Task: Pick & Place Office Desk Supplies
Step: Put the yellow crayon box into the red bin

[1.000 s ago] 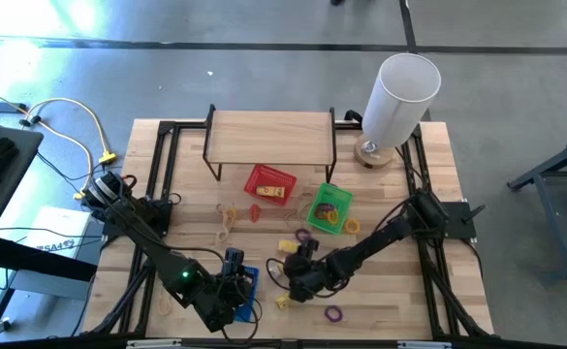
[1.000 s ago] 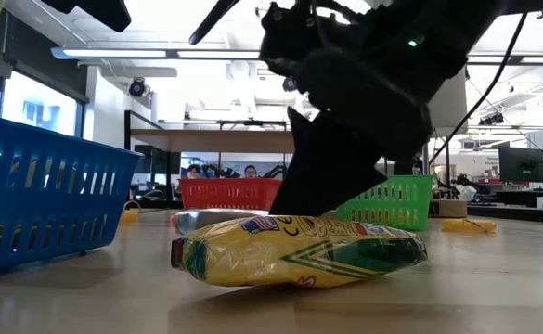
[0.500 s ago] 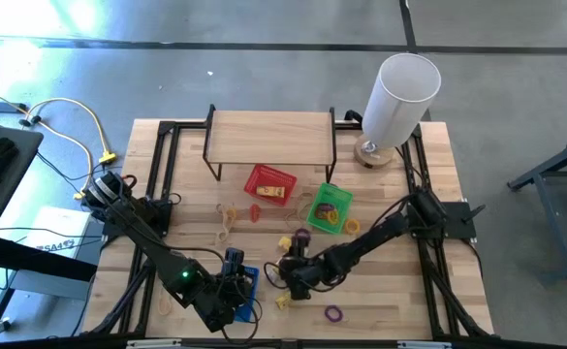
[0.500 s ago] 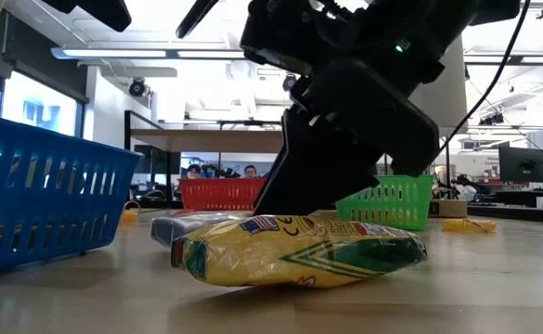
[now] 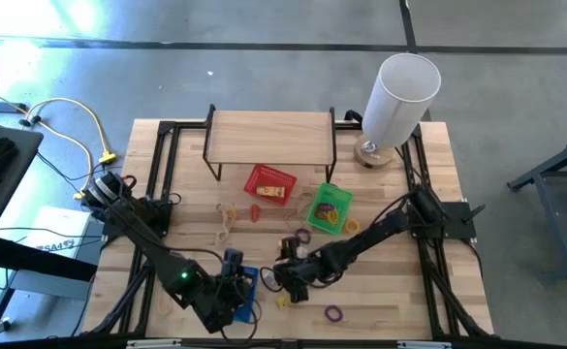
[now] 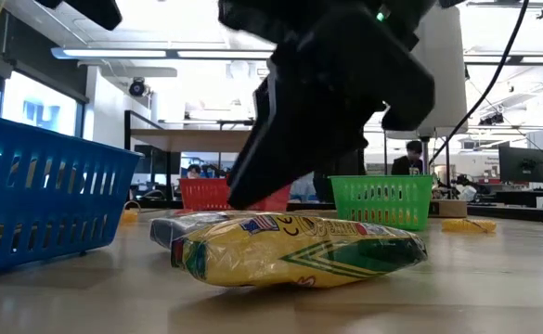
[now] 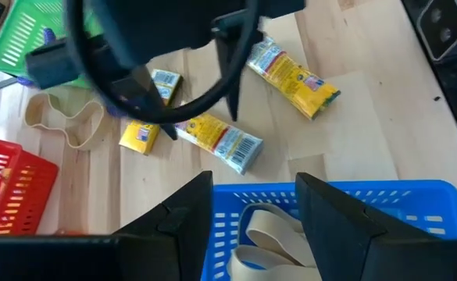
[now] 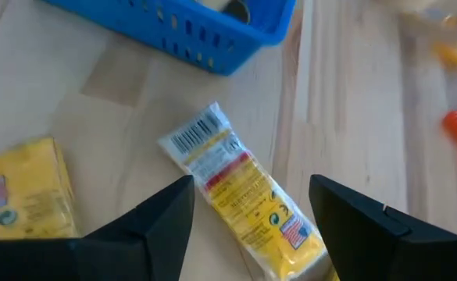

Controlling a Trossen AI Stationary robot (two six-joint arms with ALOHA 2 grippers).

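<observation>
The right gripper grabs the yellow packet next by its end with the flag label (image 8: 289, 234), to place the packet in the red basket.
A yellow packet with a barcode (image 8: 240, 195) lies flat on the table between the open fingers of my right gripper (image 8: 251, 187), which hovers just right of the blue basket (image 5: 250, 281); the gripper also shows in the high view (image 5: 285, 273). A second yellow packet (image 6: 299, 250) lies nearer the table's front edge. A third yellow packet (image 7: 140, 134) lies close by. My left gripper (image 7: 253, 187) is open above the blue basket, which holds pale tan bands (image 7: 267, 230).
A red basket (image 5: 268, 184) and a green basket (image 5: 330, 206) stand mid-table before a wooden shelf (image 5: 268, 136). A tall white cylinder (image 5: 404, 97) stands at the far right. Tan bands (image 5: 227, 218), an orange loop (image 5: 255, 212) and a purple loop (image 5: 333, 313) lie loose.
My right gripper has moved toward the table's left edge, closer to the blue basket, and has risen a little in the low view. The nearer yellow packet has stayed where it was, but the one behind it has shifted a little left in the low view.
</observation>
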